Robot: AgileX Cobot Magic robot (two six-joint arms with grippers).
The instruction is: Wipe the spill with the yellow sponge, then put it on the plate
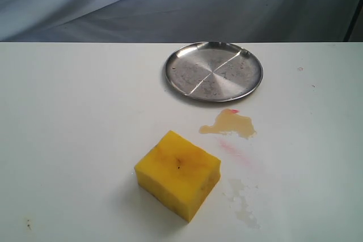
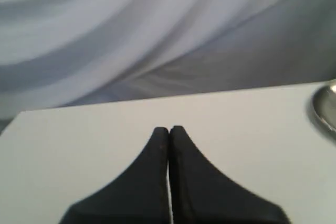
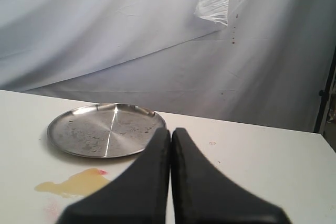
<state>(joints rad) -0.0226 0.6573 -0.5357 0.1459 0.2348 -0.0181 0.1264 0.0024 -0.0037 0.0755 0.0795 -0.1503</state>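
The robot will wipe the amber spill [image 1: 229,124] with the yellow sponge, so its left gripper will next grab the sponge by its edge [image 1: 156,148] beside the dark speck.
The yellow sponge [image 1: 178,173] lies on the white table near the front centre, untouched. The amber spill [image 1: 229,124] with its tiny red dot sits between the sponge and the steel plate [image 1: 214,71] at the back. The right wrist view shows the plate [image 3: 105,129] and the spill [image 3: 73,183] beyond my right gripper [image 3: 170,130], which is shut and empty. My left gripper [image 2: 169,129] is shut and empty over bare table, with the plate's rim [image 2: 325,109] at that view's edge. Neither gripper appears in the exterior view.
A pink-red streak [image 1: 236,153] runs just below the spill, and a pale dried blotchy stain [image 1: 243,201] lies to the right of the sponge. A grey-blue cloth backdrop [image 1: 170,4] hangs behind the table's far edge.
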